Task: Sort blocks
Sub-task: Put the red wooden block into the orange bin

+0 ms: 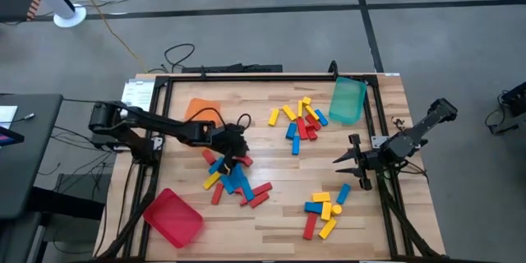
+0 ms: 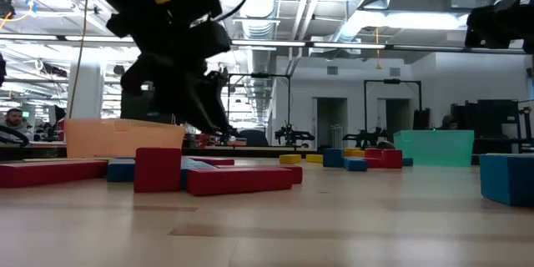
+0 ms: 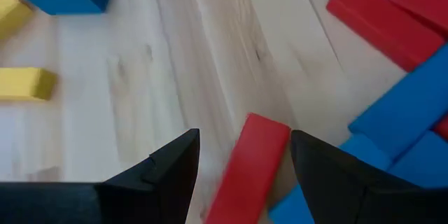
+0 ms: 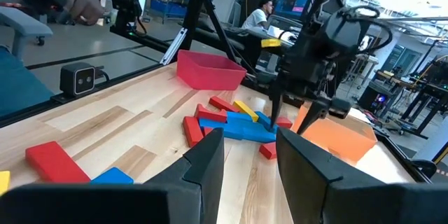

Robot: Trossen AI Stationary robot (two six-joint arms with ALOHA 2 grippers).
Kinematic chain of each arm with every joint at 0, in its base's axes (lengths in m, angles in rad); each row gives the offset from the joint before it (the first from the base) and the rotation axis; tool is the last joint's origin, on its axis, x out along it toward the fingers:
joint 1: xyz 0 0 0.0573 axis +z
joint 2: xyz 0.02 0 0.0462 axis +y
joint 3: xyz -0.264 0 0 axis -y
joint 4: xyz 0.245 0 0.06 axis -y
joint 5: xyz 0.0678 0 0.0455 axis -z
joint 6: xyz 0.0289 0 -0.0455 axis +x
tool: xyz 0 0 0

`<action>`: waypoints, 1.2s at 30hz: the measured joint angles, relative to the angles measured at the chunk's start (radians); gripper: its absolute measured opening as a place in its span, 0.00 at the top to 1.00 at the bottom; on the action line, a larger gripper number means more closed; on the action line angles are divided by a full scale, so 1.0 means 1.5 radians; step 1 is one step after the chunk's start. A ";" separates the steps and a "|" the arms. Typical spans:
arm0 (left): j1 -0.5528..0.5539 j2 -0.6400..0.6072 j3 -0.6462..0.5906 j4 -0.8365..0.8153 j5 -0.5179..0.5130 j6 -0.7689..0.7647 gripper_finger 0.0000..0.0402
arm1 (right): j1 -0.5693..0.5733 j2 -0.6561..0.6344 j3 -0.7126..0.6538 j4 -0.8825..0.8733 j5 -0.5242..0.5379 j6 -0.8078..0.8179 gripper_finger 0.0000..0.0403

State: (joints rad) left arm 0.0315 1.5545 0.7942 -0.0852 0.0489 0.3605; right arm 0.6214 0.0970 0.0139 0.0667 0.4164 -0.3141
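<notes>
My left gripper needs to go lower before it closes on the red block (image 3: 253,164). The fingertips are above the block in the left wrist view, so they would miss the block if I closed now.
Red, blue and yellow blocks lie in three loose piles on the wooden table: a near-left pile (image 1: 234,179), a far-middle pile (image 1: 300,119) and a near-right pile (image 1: 325,208). My left gripper (image 1: 238,158) is down over the near-left pile, slanting downward and open. In its wrist view a red block (image 3: 248,175) lies flat on the wood between the two fingers of the left gripper (image 3: 245,136). My right gripper (image 1: 349,160) waits at the table's right side, level and open, and the wrist view shows the right gripper (image 4: 250,140) with nothing between its fingers. My left gripper straddles the red block's end (image 3: 269,129), coming at it slanting from above and the table's left. Bare wood shows between one finger (image 3: 175,164) and the block. The other finger (image 3: 315,161) stands right beside it; whether it touches, I cannot tell.
An orange tray (image 1: 201,108) sits at the far left, a red tray (image 1: 174,218) at the near left corner and a green tray (image 1: 348,100) at the far right. Blue blocks (image 3: 406,112) and red blocks (image 3: 381,21) crowd one side of the left gripper. A black frame (image 1: 246,76) borders the table.
</notes>
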 joint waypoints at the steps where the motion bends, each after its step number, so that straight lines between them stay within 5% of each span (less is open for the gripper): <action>1: -0.002 0.012 0.002 0.004 0.000 0.004 0.45 | 0.000 0.000 0.000 0.000 0.000 0.000 0.63; 9: -0.013 0.086 0.039 0.006 -0.011 0.005 0.45 | 0.000 0.000 0.000 -0.001 0.000 0.000 0.63; 14: -0.018 0.088 0.048 -0.003 -0.047 0.020 0.45 | 0.000 0.001 0.000 -0.002 0.000 0.000 0.63; 36: -0.017 0.088 0.050 -0.084 -0.017 0.032 0.45 | 0.000 0.001 0.000 -0.002 0.000 0.000 0.63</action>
State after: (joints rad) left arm 0.0063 1.6860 0.8688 -0.2119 0.0228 0.4083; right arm 0.6213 0.0978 0.0139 0.0639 0.4164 -0.3145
